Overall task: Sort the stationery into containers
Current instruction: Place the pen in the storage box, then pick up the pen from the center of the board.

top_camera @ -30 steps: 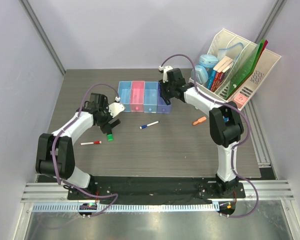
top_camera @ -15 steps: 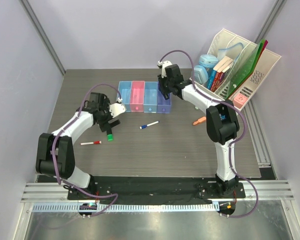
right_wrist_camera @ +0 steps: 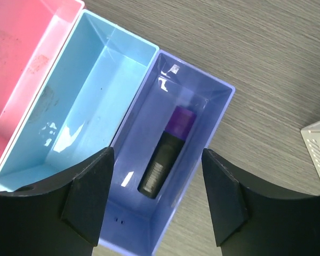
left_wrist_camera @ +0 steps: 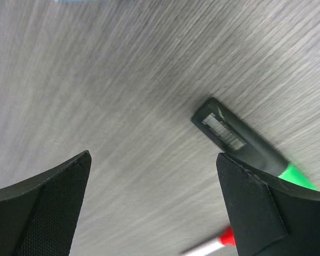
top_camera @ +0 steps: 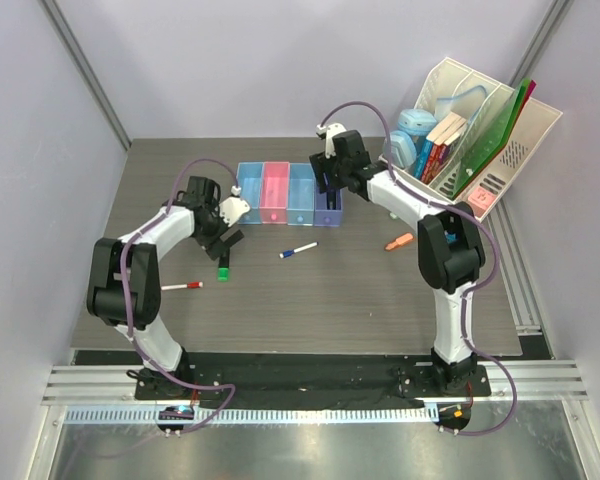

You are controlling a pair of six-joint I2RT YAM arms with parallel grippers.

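I should next grab the highlighter with my left gripper by its body near the green cap (left_wrist_camera: pixel 264 156), so that the green highlighter's barcode end (left_wrist_camera: pixel 218 126) stays free for handover.
The four joined trays (top_camera: pixel 250 172) stand mid-table: light blue, pink, light blue, purple. My right gripper (top_camera: pixel 327 190) hangs open over the purple tray (right_wrist_camera: pixel 213 125), jaws wide apart (right_wrist_camera: pixel 156 202). A purple highlighter (right_wrist_camera: pixel 165 160) lies inside that tray, free of the fingers. My left gripper (top_camera: pixel 225 238) is open and empty (left_wrist_camera: pixel 154 213) just above the table. The green highlighter (top_camera: pixel 222 268) lies right by its fingers, beside the right finger in the left wrist view (left_wrist_camera: pixel 240 141). A red-capped marker (top_camera: pixel 182 286) (left_wrist_camera: pixel 213 246), a blue-capped marker (top_camera: pixel 298 249) and an orange highlighter (top_camera: pixel 399 241) lie loose on the table.
The white slanted file rack (top_camera: pixel 525 150) stands at the back right, holding books, green folders and a round light blue item (top_camera: pixel 415 135). The pink tray (right_wrist_camera: pixel 21 80) and the light blue tray next to the purple one (right_wrist_camera: pixel 80 106) hold nothing. Walls close in the left, back and right.
My left arm swung its elbow in and turned the wrist, with the fingers staying near the green highlighter. My right gripper shifted slightly back over the purple tray.
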